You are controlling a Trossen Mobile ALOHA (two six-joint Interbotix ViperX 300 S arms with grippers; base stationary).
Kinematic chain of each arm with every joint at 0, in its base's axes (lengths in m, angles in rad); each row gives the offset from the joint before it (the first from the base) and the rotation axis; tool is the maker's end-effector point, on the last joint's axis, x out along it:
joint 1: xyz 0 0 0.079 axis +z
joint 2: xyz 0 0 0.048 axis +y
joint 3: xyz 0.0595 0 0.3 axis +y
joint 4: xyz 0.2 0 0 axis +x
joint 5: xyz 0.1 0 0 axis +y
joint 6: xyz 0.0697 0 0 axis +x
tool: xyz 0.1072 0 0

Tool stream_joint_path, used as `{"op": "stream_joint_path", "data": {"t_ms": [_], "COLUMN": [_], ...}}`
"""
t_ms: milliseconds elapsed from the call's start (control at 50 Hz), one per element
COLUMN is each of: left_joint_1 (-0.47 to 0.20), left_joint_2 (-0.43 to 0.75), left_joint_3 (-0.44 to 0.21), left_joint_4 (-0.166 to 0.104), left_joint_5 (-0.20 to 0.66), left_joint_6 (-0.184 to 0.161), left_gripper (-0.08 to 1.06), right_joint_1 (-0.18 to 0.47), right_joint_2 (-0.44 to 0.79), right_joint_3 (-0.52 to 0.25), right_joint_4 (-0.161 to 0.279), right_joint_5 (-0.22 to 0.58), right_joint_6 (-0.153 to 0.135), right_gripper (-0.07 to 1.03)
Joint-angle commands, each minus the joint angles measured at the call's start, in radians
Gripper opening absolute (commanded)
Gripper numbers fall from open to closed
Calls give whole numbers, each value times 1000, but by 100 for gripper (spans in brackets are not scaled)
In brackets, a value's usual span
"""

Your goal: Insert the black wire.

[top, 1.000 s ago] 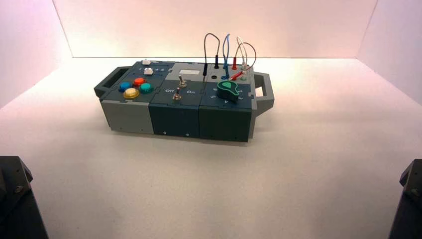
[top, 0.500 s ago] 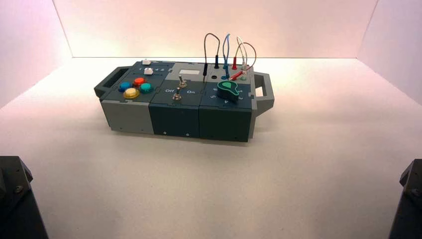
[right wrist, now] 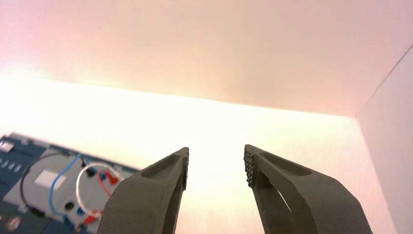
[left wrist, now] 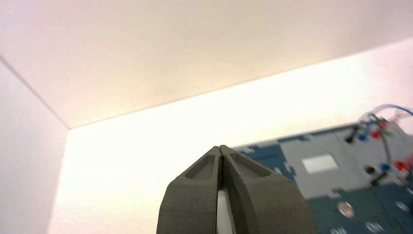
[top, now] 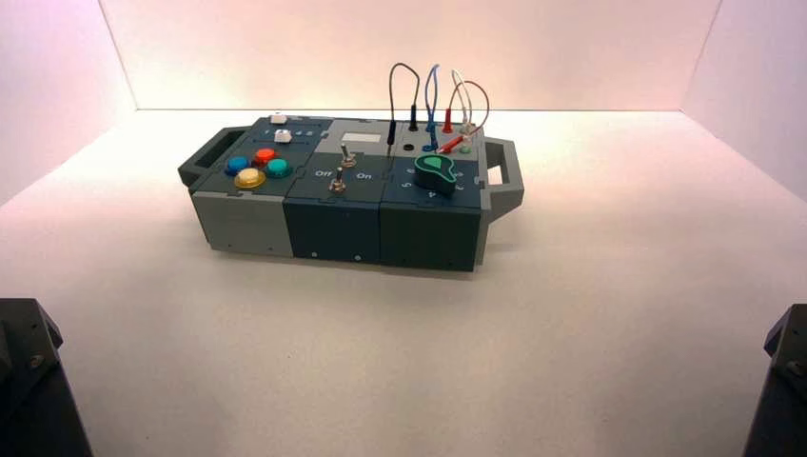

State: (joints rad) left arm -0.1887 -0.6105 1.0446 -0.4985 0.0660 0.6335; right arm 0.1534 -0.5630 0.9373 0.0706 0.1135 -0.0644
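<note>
My right gripper should next grab the free plug by its stiff black body (top: 391, 132), because the black wire loops up slack over the box (top: 343, 205).
The black wire (top: 403, 69) loops up over the back of the box (top: 343, 205). One black plug (top: 413, 118) stands upright in the back row. The other black plug (top: 391, 137) hangs down beside an empty black socket (top: 409, 148). The wire also shows in the right wrist view (right wrist: 25, 171) and its plugs in the left wrist view (left wrist: 351, 137). My left gripper (left wrist: 220, 147) is shut and empty, far from the box. My right gripper (right wrist: 216, 163) is open and empty, also far from the box. Both arms sit at the near corners.
Blue (top: 433, 90), red (top: 447, 119) and white (top: 461, 88) wires stand next to the black one. A green knob (top: 436, 171), two toggle switches (top: 338, 181) and coloured buttons (top: 255, 168) lie in front. White walls surround the table.
</note>
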Motion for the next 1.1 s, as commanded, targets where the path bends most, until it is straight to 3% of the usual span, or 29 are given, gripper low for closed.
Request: {"op": "stream_joint_path", "data": {"t_ms": [20,100,240,460,500,640,720,800,880,1100], "left_joint_1": [-18,-32,-66,-104,-110,-114,-114,-115,-115,-167], "left_joint_2": [-3,-3,15,34,34,25,15,0,-6,-8], "left_joint_3": [-41,-51,-80,-118,-126,-156,-169,-173,-170,-143], "left_joint_4": [-5,-5,-5,-5,-6,-6,-6,-6,-11,-17], "left_joint_5": [54,91,209,322,350,440,469,491,500,526], "left_joint_6": [2,2,2,3,3,6,11,34,49,63], "left_gripper": [-3,-3,-3,-3,-3,-3,-3,-3,-3,-3], "right_joint_1": [18,48,141,270,299,313,318,341,362,408], "right_joint_2": [-37,-46,-35,-35,-29,-14,-15,-3,18,156], "right_joint_3": [-54,-63,-100,-126,-143,-179,-181,-189,-202,-268], "right_joint_4": [6,5,3,9,17,26,26,26,29,120], "right_joint_5": [69,114,259,327,370,456,469,492,512,558], "right_joint_6": [2,-3,-8,-6,-6,-8,-26,-46,-46,-43], "right_gripper": [60,59,59,58,58,58,58,58,58,58]}}
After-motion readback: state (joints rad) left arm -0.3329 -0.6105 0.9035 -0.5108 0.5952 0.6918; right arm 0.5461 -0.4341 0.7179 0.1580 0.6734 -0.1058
